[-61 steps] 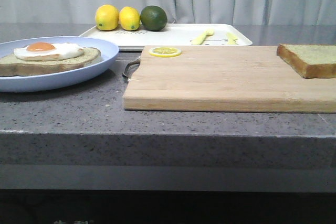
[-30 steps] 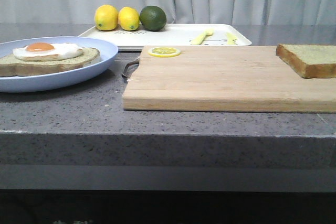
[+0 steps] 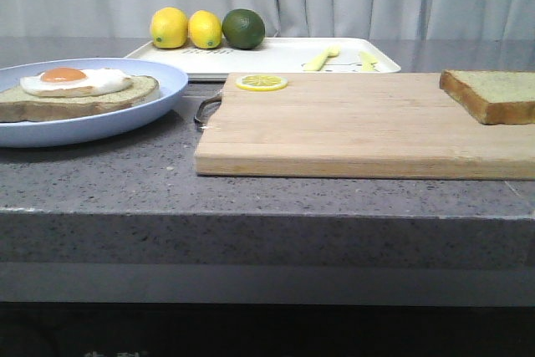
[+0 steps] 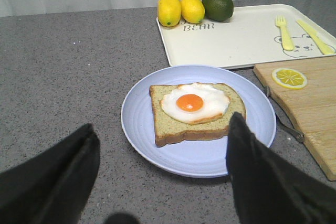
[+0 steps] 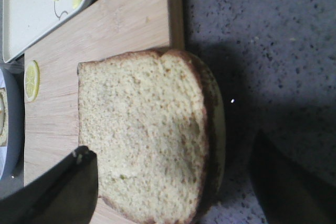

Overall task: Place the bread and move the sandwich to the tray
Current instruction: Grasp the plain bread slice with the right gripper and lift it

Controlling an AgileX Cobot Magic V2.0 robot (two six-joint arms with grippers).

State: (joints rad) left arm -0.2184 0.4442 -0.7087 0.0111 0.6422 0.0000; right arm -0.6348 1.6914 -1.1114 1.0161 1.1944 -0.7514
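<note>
My right gripper needs to move down about 2 cm before it closes on the bread. My right gripper's fingers are still a little too high to grip the bread (image 3: 489,89).
The bread (image 3: 493,94) lies flat at the right end of the wooden cutting board (image 3: 351,131). In the right wrist view the bread (image 5: 147,135) overhangs the board's edge, and my right gripper (image 5: 172,144) hangs open above it, one finger on either side. The sandwich (image 4: 197,108), a bread slice topped with a fried egg, sits on the pale blue plate (image 4: 142,124), at the left in the front view (image 3: 79,89). My left gripper (image 4: 161,123) is open over the counter just short of the plate. The white tray (image 3: 276,56) lies at the back. Neither gripper shows in the front view.
Two lemons (image 3: 188,28) and an avocado (image 3: 243,28) stand at the tray's far left corner. A yellow fork (image 4: 284,32) and knife (image 4: 315,35) lie inside the tray. A lemon slice (image 3: 262,82) rests on the board's back left corner.
</note>
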